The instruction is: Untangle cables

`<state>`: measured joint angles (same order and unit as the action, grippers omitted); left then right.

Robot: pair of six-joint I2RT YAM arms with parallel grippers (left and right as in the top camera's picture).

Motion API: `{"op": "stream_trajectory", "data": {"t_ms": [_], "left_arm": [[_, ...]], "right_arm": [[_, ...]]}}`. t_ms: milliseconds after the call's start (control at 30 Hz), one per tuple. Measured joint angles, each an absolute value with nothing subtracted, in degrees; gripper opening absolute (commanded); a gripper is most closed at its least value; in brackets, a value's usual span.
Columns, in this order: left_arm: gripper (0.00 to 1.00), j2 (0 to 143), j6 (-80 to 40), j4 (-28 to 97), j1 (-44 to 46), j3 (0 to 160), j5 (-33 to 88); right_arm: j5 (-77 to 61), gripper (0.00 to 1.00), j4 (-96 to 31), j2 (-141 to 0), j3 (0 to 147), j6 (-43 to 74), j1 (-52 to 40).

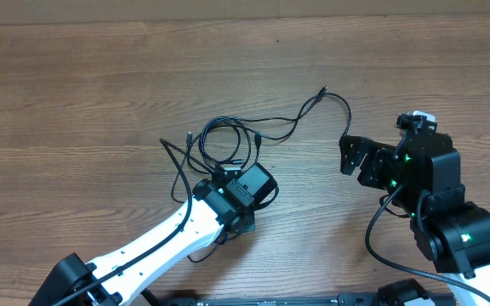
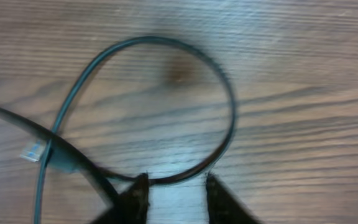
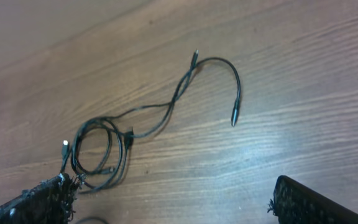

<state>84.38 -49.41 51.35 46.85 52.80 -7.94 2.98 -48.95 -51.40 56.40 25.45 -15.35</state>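
I will untangle the cable by next grabbing its single loop at the near edge of the cable heap with my left gripper, leaving other pieces of cable free.
The cables (image 1: 228,136) are thin black cords lying in a tangled bunch of loops mid-table, with one strand (image 1: 326,95) running right and curling down to a plug (image 3: 234,121). My left gripper (image 1: 232,167) sits at the bunch's near edge, pointing down at it. In the left wrist view one loop (image 2: 229,99) curves across the tips of the left gripper (image 2: 176,190), whose jaws stand apart around bare wood. A pale connector (image 2: 33,151) lies to the left. My right gripper (image 1: 353,155) is wide open right of the strand, holding nothing; the tangle (image 3: 98,149) lies beyond its left finger.
The wooden table (image 1: 75,76) stretches around the bunch on all sides. A thicker black arm cable (image 1: 373,234) hangs beside the right arm's base at the near right.
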Motion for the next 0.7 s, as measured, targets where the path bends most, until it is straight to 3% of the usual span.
{"op": "stream_trajectory", "data": {"t_ms": [100, 167, 500, 533, 667, 700], "left_arm": [[0.56, 84.86, -44.58, 48.12, 46.85, 52.77, -7.94], [0.59, 86.0, -41.36, 46.22, 46.85, 52.77, -7.94], [0.45, 97.76, -29.34, 41.54, 46.85, 52.75, -1.67], [0.41, 98.54, -28.88, 41.67, 46.85, 52.95, -1.3], [0.04, 99.26, -28.08, 41.52, 46.85, 53.41, -0.8], [0.04, 99.7, -27.81, 41.3, 46.85, 53.91, -0.56]], "right_arm": [[2.94, 1.0, -49.65, -51.4, 56.4, 25.43, -15.35], [2.94, 1.0, -49.76, -51.4, 56.4, 25.45, -15.35], [2.9, 1.0, -50.0, -51.4, 56.4, 25.45, -15.35], [2.85, 1.0, -50.02, -51.4, 56.4, 25.41, -15.35], [2.83, 1.0, -50.24, -51.4, 56.4, 25.43, -15.38], [2.81, 1.0, -50.26, -51.4, 56.4, 25.43, -15.35]]}}
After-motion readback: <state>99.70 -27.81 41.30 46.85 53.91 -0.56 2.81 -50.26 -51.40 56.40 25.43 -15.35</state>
